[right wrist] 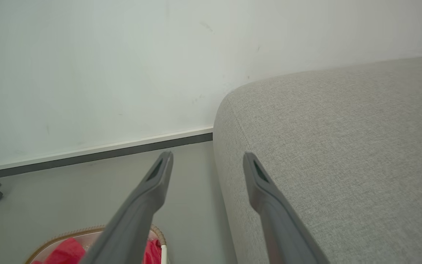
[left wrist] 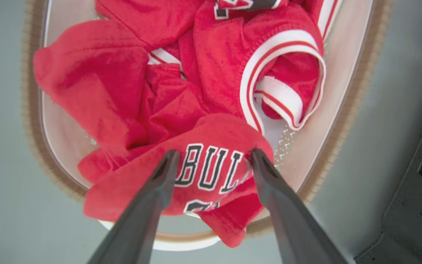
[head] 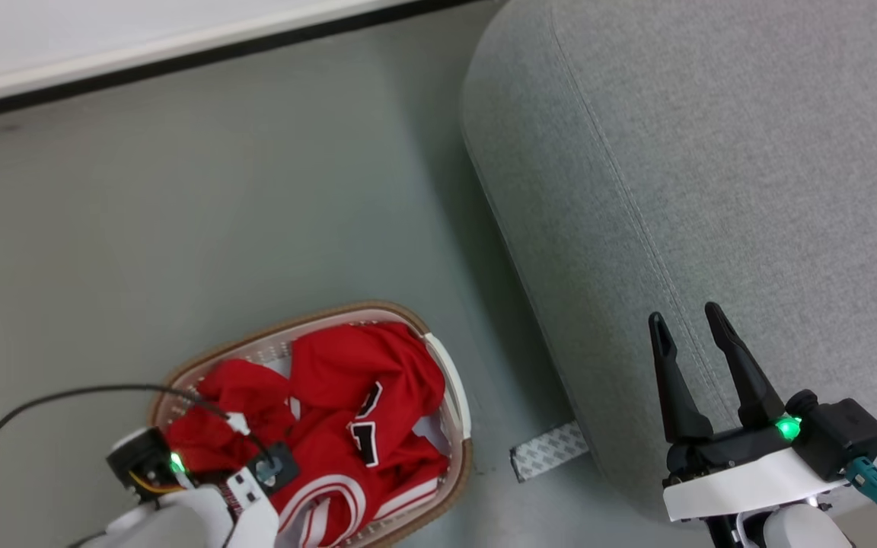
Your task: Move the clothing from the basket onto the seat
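Note:
The red clothing (head: 347, 380) lies loose in the basket, so next my left gripper will grab the raised fold with the lettering (head: 368, 422).
The basket (head: 347, 309) stands on the floor at the lower left, heaped with the red clothing (head: 347, 380). My left arm's wrist (head: 202, 487) hangs over its near end, hiding the fingers. In the left wrist view my left gripper (left wrist: 213, 157) is open, its tips straddling a raised red fold with black-and-white lettering (left wrist: 207, 172) near the basket's wall (left wrist: 343, 91). A white-striped garment (left wrist: 280, 73) lies beyond. The grey seat (head: 712, 167) fills the right side. My right gripper (head: 684, 313) is open with nothing in it, above the seat's edge (right wrist: 343, 146).
A white wall and dark baseboard (head: 180, 53) run along the far side. A strip of patterned tape (head: 549, 450) lies on the floor between basket and seat. A black cable (head: 50, 396) loops at the left. A dark machine base (left wrist: 416, 183) sits beside the basket.

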### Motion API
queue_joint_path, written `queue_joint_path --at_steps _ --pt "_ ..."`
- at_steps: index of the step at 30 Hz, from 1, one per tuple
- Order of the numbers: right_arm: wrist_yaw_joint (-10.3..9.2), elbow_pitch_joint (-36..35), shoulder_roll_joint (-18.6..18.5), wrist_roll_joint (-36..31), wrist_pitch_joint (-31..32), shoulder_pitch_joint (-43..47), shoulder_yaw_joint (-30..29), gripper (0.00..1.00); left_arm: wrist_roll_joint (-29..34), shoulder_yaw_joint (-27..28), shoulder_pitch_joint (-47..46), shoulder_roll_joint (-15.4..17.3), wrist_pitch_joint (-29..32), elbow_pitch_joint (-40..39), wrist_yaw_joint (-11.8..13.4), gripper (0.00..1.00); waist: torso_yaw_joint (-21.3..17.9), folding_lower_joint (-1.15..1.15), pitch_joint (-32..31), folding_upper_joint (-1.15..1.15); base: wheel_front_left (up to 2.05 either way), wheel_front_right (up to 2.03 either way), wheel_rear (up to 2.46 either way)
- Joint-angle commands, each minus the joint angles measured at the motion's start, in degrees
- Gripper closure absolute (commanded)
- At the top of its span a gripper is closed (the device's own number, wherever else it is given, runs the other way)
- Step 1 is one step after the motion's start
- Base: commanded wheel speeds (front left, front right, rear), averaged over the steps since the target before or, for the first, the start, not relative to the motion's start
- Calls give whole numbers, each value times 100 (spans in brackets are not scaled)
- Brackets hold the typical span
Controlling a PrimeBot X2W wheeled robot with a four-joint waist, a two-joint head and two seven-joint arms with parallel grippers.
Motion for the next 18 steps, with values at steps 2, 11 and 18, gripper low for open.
queue_joint_path --at_steps 2,11,18 --pt "-12 -55 -7 127 -15 -94 57 0 118 -354 -296 116 291 189 5 0 -168 -1 275 0 0 0 0" --pt "-12 -143 -7 325 -15 -166 310 0 424 -944 -671 102 589 643 5 0 -459 -1 666 0 0 0 0" --pt "-12 -219 -6 422 -15 -200 415 0 632 -1045 -706 118 659 1062 5 0 -628 -1 900 0 0 0 0"
